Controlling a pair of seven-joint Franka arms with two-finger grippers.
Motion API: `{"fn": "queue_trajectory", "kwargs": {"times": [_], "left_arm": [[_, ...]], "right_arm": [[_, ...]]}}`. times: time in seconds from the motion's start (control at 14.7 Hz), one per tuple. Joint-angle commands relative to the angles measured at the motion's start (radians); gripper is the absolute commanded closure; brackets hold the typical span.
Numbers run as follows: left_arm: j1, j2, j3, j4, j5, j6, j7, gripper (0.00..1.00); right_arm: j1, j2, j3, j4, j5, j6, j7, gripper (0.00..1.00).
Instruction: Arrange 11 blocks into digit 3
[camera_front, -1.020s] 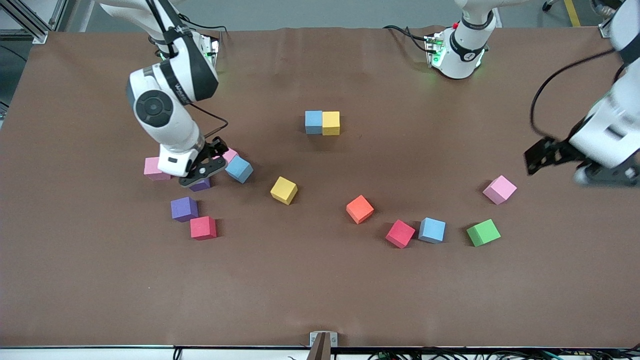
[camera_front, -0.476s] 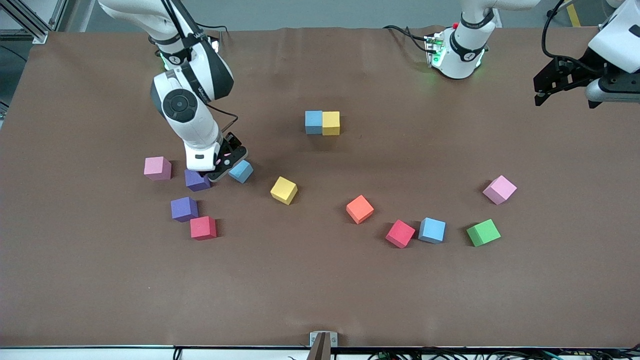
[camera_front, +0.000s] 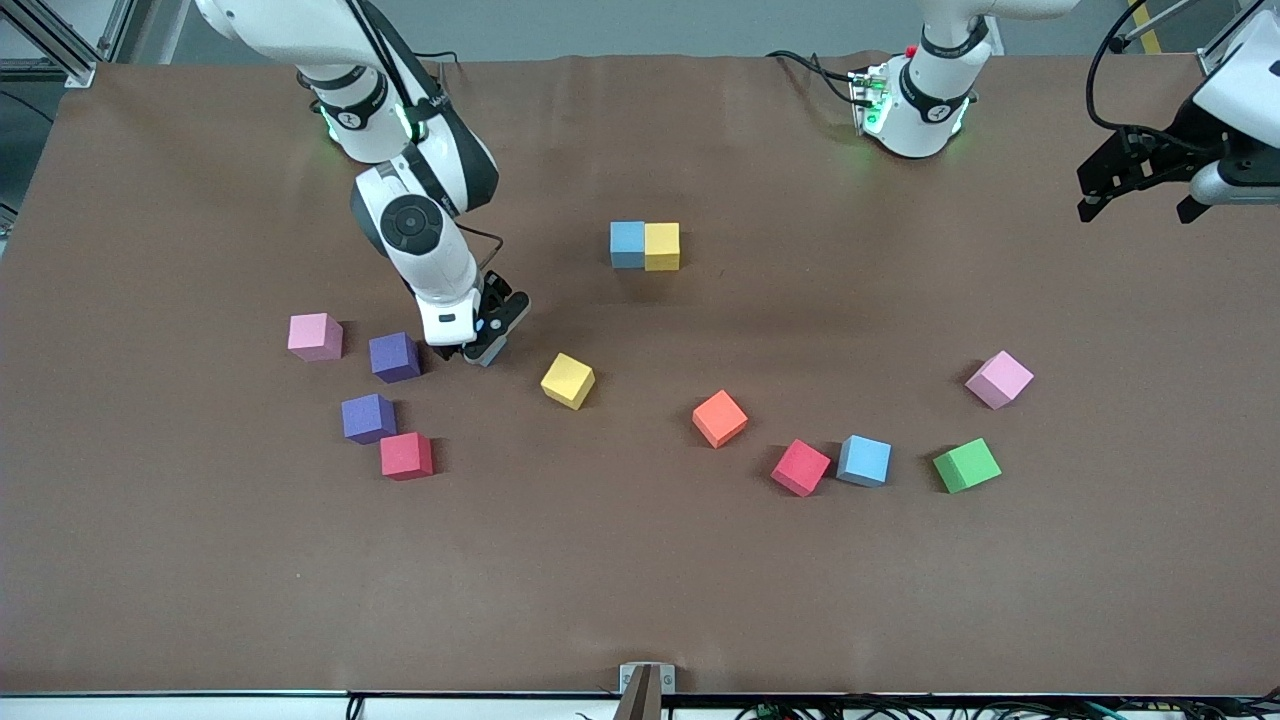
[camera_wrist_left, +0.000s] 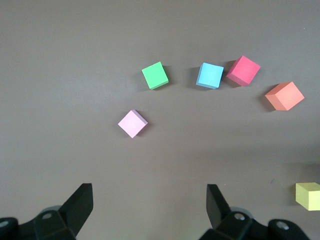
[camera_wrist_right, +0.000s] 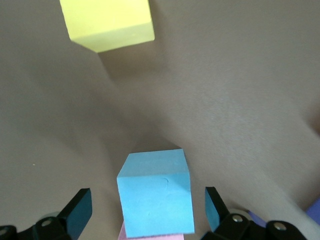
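Note:
The light blue block's sides are still out of reach of my right gripper's fingers. My right gripper should move down about 3 cm toward the block before it closes on it.
My right gripper (camera_front: 485, 345) is low over a light blue block (camera_wrist_right: 155, 192). Its open fingers (camera_wrist_right: 80, 212) are not yet down on either side of the block. A pink cube (camera_wrist_right: 150, 236) touches that block. A light blue block (camera_front: 627, 245) and a yellow one (camera_front: 662, 247) sit joined nearer the bases. Loose blocks: yellow (camera_front: 568, 381), orange (camera_front: 720, 418), red (camera_front: 800, 467), light blue (camera_front: 864, 460), green (camera_front: 966, 465), two purple (camera_front: 394, 357) (camera_front: 368, 418), red (camera_front: 406, 455). My left gripper (camera_front: 1130, 185) hangs open and empty, high over the left arm's end of the table.
A pink cube (camera_front: 315, 336) lies beside the purple blocks at the right arm's end. Another pink cube (camera_front: 999, 379) lies just farther from the camera than the green block. Brown table (camera_front: 640, 580).
My right gripper has slid from the purple block and pink cube to the light blue block, staying open. My left arm has swung up and back toward its base side.

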Motion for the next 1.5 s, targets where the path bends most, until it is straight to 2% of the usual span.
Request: {"fn": "queue_trajectory", "kwargs": {"times": [0.0,0.2,0.48,0.54,0.68,0.75,0.88,1.09,1.43], "left_arm": [[0.002,0.025,-0.022,0.003,-0.025,0.016,-0.001,0.0],[0.005,0.115,-0.022,0.078,-0.021,0.008,0.034,0.0],[0.014,0.12,-0.022,0.075,-0.021,-0.008,0.037,0.0],[0.005,0.124,-0.022,0.075,-0.013,-0.01,0.04,0.0],[-0.003,0.128,-0.024,0.093,-0.004,-0.022,0.043,0.0],[-0.005,0.134,-0.025,0.108,-0.004,-0.025,0.045,0.0],[-0.009,0.149,-0.044,0.119,-0.004,-0.032,0.045,0.0],[0.005,0.161,-0.045,0.127,-0.022,-0.033,0.045,0.0],[0.011,0.174,-0.039,0.144,-0.022,-0.033,0.0,0.0]], "right_arm": [[-0.012,-0.001,-0.002,-0.043,-0.001,0.043,-0.067,0.0],[-0.029,0.008,-0.004,-0.061,-0.001,0.049,-0.098,0.0],[-0.032,0.016,-0.004,-0.077,-0.001,0.061,-0.098,0.0],[-0.032,0.016,-0.004,-0.08,-0.001,0.064,-0.098,0.08],[-0.029,0.023,-0.004,-0.077,-0.002,0.064,-0.098,0.42],[-0.029,0.025,-0.002,-0.075,-0.002,0.064,-0.098,0.52],[-0.024,0.025,-0.002,-0.069,-0.002,0.064,-0.151,0.65],[-0.017,0.02,-0.002,-0.061,-0.002,0.063,-0.32,0.7],[0.052,-0.018,0.014,-0.063,-0.001,0.058,-0.355,0.73]]}}
